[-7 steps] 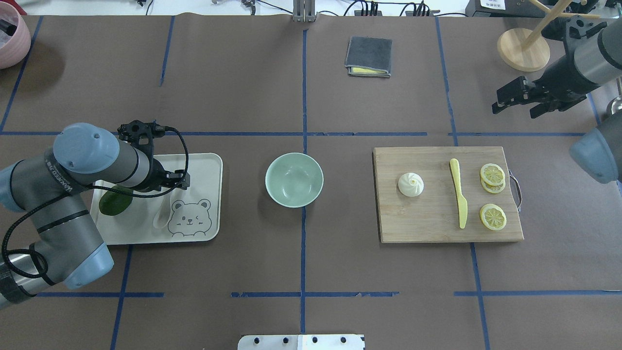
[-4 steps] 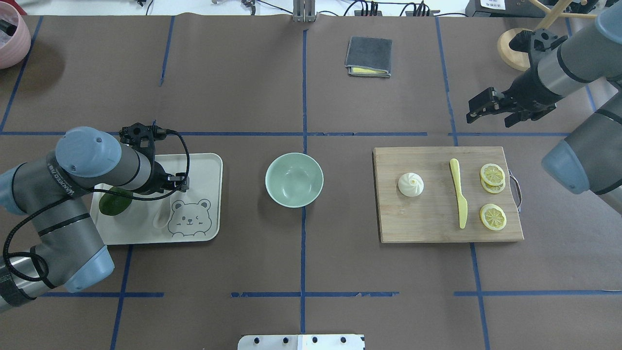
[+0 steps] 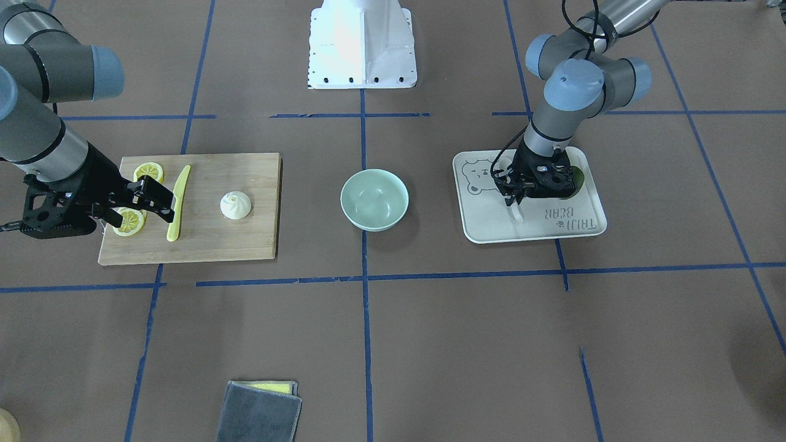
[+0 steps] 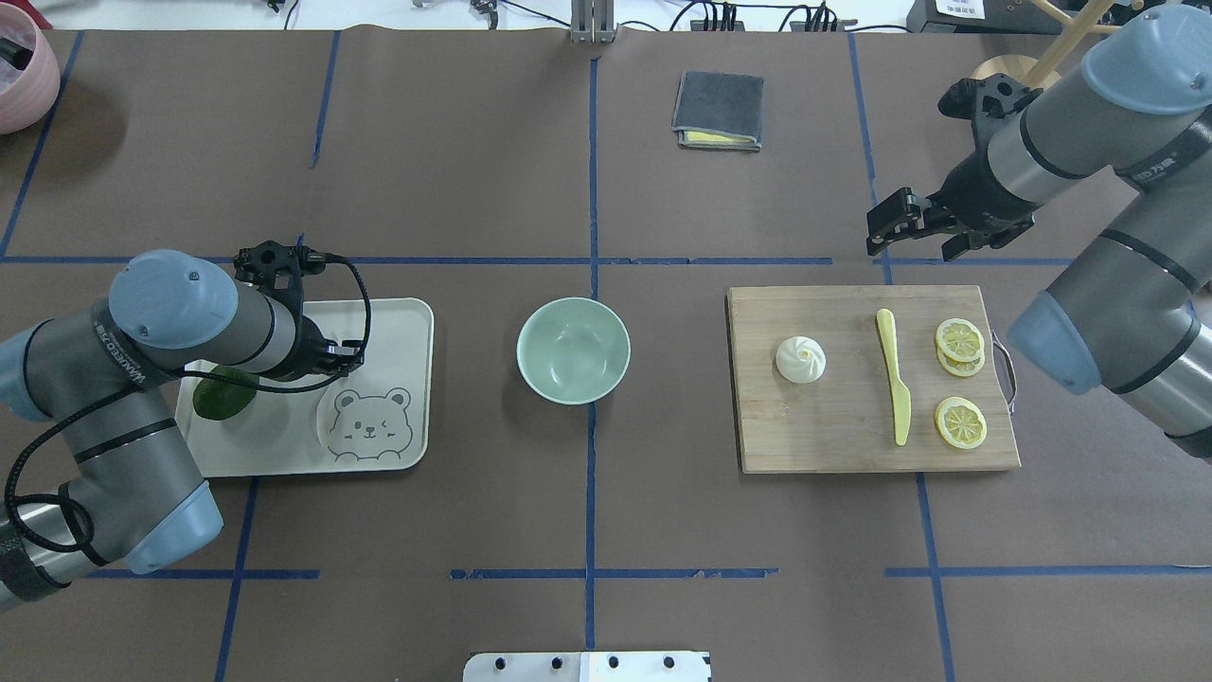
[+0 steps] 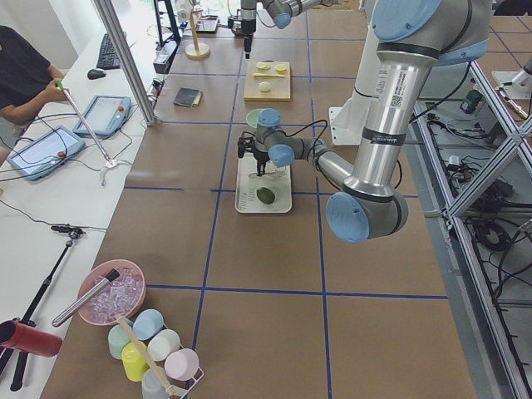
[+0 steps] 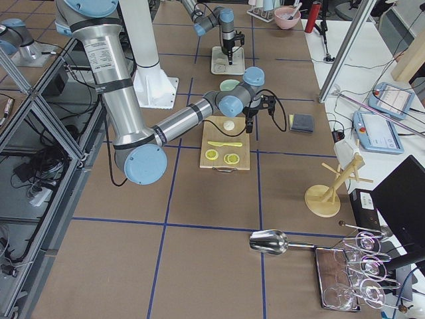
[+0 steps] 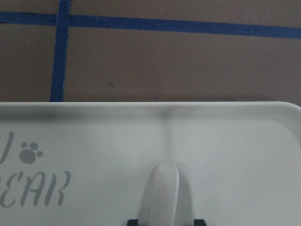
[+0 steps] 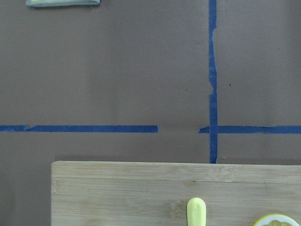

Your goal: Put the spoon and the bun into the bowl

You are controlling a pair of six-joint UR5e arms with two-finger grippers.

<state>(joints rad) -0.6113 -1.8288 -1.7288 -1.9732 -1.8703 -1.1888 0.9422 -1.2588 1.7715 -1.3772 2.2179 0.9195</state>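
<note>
The white bun should go in the mint-green bowl point(image 3: 374, 200), so the robot's right gripper should next pick it up by its pleated sides.
The off-white spoon point(image 3: 516, 212) lies on the bear-printed tray point(image 4: 398, 322). My left gripper point(image 3: 517, 197) stands over it, pointing down. In the left wrist view its two fingertips stand apart on either side of the spoon's handle point(image 7: 162, 193), with gaps, so it is not yet shut on the spoon. The white pleated bun point(image 4: 801, 360) sits on the wooden cutting board point(image 4: 833, 426). The mint-green bowl point(image 4: 573, 350) stands empty between tray and board. My right gripper point(image 4: 904, 232) is open and empty, in the air just beyond the board's far edge, apart from the bun.
A dark green avocado point(image 4: 222, 398) lies on the tray beside my left wrist. A yellow plastic knife point(image 4: 895, 379) and lemon slices point(image 4: 960, 421) share the board. A folded grey cloth point(image 4: 718, 109) lies at the back. A wooden stand point(image 4: 1018, 71) is at the far right.
My right arm has swung left and closer to the cutting board's far edge. My left gripper has settled lower over the spoon, which now mostly hides under it in the overhead view.
</note>
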